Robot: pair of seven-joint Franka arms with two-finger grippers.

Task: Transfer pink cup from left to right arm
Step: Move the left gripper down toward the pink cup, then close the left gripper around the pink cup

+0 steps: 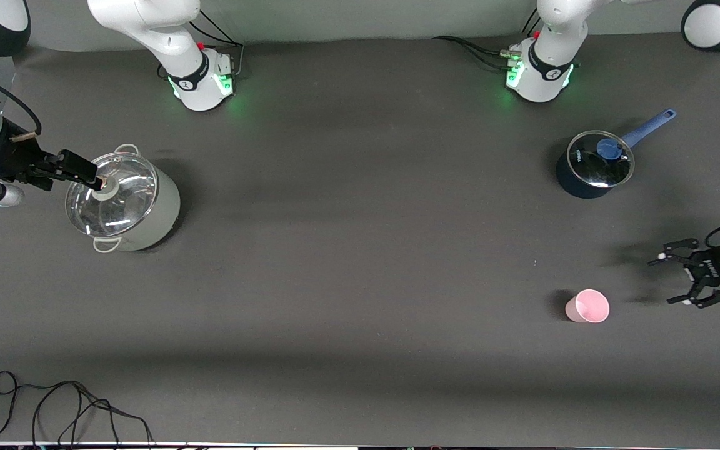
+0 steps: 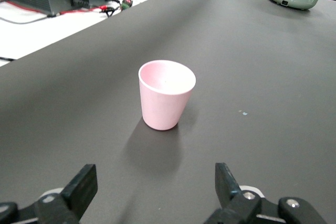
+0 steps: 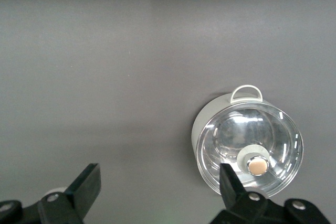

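Note:
The left gripper should next grab the pink cup by its lower side, so that it can pass the cup to the right gripper.
The pink cup stands upright and empty on the dark table, toward the left arm's end, nearer to the front camera than the blue saucepan. My left gripper, a black claw, hovers low beside the cup, pointing at it with a gap between them. In the left wrist view the cup sits ahead of the open left gripper, with nothing between the fingers. My right gripper hangs open and empty over the rim of the grey-green pot. The right wrist view shows one finger of the right gripper over that pot's glass lid, near its knob, and the other above bare table.
A grey-green pot with a glass lid stands toward the right arm's end. A dark blue saucepan with a glass lid and a blue handle stands near the left arm's base. Loose black cable lies by the table's front edge.

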